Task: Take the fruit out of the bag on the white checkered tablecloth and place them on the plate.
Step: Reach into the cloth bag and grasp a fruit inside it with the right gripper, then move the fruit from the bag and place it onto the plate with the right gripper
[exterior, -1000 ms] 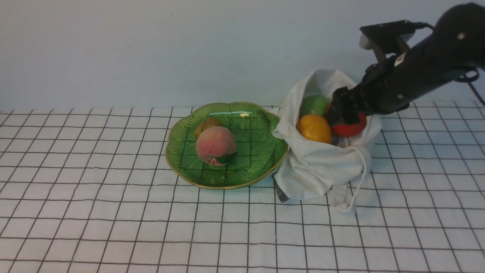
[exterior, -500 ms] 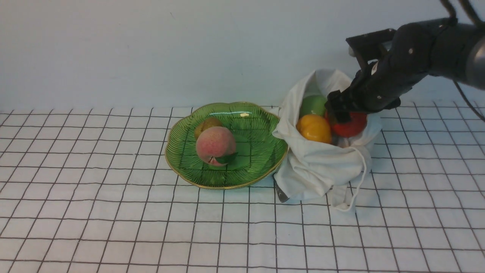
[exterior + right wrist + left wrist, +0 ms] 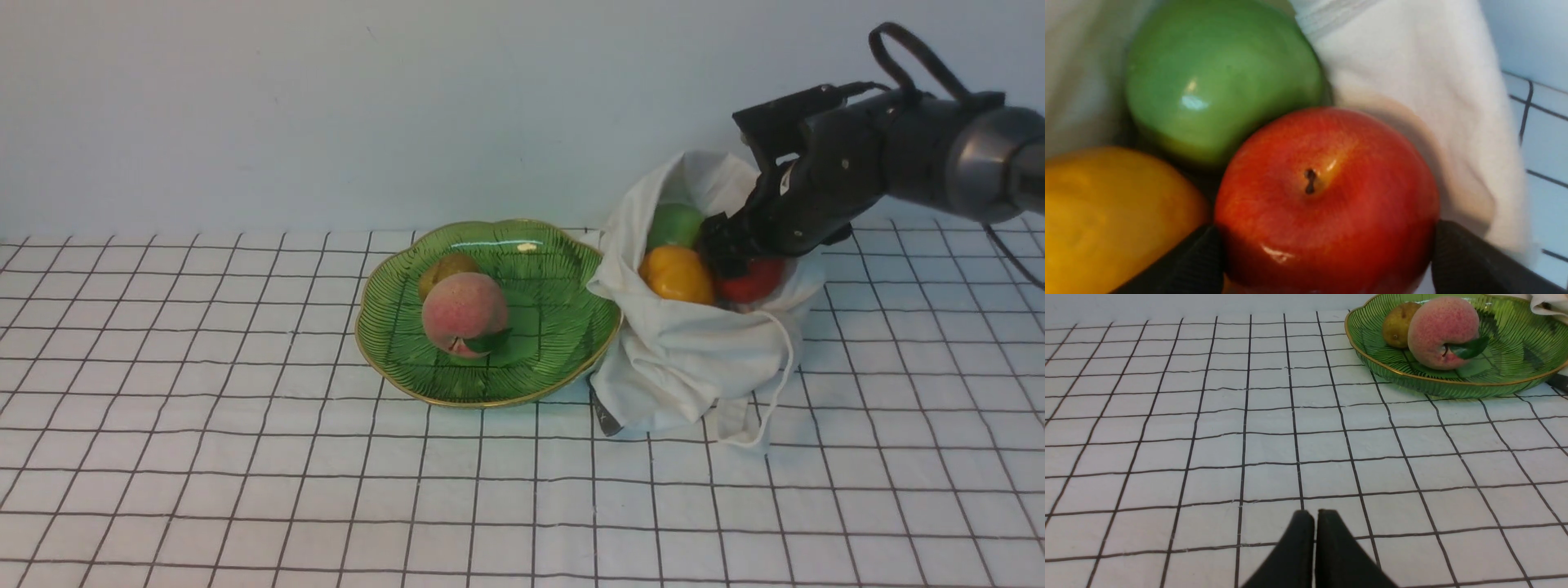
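Observation:
The red apple (image 3: 755,282) needs to get out of the bag and onto the green plate (image 3: 563,327). My right gripper should grab it by its rounded sides next.
The off-white bag (image 3: 686,359) sits open on the white checkered tablecloth (image 3: 245,449), right of the green plate (image 3: 563,327). Inside it lie three fruits: a red apple (image 3: 755,282), an orange-yellow one (image 3: 676,275) and a light green one (image 3: 678,226). My right gripper (image 3: 735,257) reaches down into the bag's mouth. It is open, and in the right wrist view its black fingers (image 3: 1457,261) stand on either side of the red apple (image 3: 1327,196), close against its skin. My left gripper (image 3: 1314,522) hovers shut over bare cloth, well short of the plate (image 3: 1515,355).
A pink peach (image 3: 464,313) and a small brownish pear (image 3: 445,268) lie on the plate's left half. The bag's white drawstring (image 3: 780,384) loops down its front right side. A pale wall runs along the far edge of the cloth.
My right arm has swung round and dropped lower, sinking the gripper deeper into the bag over the red apple. The jaw width looks unchanged. The fruit on the plate stays put.

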Available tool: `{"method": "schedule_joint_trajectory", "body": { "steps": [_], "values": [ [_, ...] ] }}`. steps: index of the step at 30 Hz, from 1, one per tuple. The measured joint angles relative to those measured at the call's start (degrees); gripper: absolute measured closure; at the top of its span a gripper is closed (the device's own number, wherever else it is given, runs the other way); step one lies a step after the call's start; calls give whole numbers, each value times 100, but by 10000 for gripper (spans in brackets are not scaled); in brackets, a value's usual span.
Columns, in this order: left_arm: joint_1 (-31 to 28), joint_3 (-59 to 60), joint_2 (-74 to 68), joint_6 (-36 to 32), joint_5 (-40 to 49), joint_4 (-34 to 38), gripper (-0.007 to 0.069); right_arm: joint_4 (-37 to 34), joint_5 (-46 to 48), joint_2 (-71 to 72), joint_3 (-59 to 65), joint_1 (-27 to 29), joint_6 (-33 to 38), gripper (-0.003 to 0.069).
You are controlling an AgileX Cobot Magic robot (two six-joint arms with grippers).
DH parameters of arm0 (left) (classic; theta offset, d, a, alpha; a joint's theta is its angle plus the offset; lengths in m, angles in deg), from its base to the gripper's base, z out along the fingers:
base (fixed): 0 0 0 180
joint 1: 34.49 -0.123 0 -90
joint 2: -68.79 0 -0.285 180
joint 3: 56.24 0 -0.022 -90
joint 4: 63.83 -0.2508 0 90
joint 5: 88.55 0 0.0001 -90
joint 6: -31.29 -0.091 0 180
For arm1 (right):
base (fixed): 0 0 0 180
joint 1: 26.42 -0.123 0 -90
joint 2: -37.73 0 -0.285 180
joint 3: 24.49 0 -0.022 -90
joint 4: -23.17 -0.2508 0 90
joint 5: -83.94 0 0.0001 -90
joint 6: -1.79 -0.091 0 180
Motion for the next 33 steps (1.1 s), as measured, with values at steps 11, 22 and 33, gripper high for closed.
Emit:
{"method": "schedule_joint_trajectory", "body": {
  "steps": [11, 22, 33],
  "values": [
    [0, 0, 0, 0, 0, 0, 632, 6, 16, -12, -15, 0, 0, 106],
    [0, 0, 0, 0, 0, 0, 632, 64, 307, 1040, -15, 0, 0, 106],
    [0, 0, 0, 0, 0, 0, 632, -1581, 318, 1906, -17, -490, 424, 108]
  ]
}}
